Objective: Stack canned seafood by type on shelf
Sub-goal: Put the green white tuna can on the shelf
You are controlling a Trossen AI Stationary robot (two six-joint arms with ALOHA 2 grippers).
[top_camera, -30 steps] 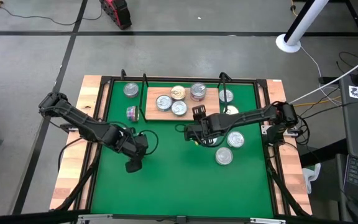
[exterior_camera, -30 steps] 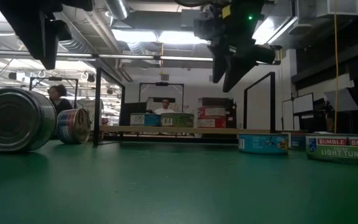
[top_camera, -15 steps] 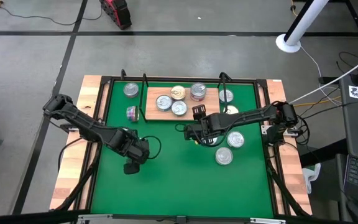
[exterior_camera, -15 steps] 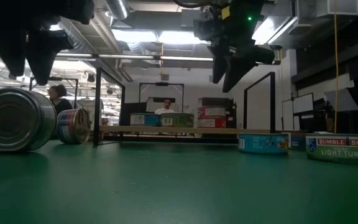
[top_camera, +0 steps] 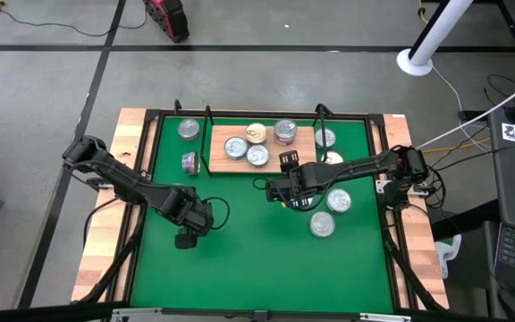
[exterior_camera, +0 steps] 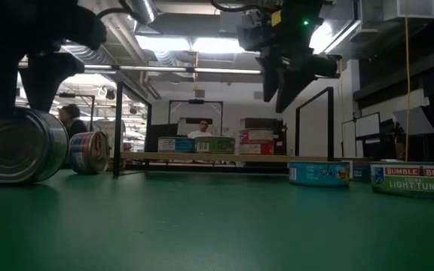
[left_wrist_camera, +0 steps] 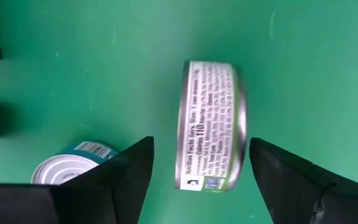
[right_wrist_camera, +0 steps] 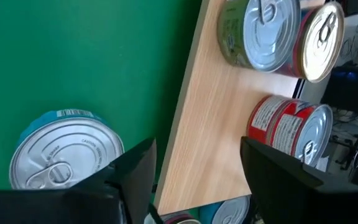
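Observation:
The green-edged tin needs to be stacked by type on the shelf, so my left gripper should grab it next by its flat lid and bottom.
A tin stands on its rim on the green mat, its side label toward the left wrist camera; it is the big tin at the left of the low view. My left gripper hangs open over it, one finger on each side, apart from it. My right gripper is open and holds nothing, raised at the near edge of the wooden shelf. Several tins sit on the shelf, among them a green-labelled one and a red-labelled one.
Loose tins lie on the mat: two left of the shelf, two right of it, three nearer. A blue-labelled tin sits near my right gripper. Black wire posts flank the shelf.
My left gripper has come down over the tin standing on its rim, and its open fingers now reach lower on either side of it. The tin has stayed where it was.

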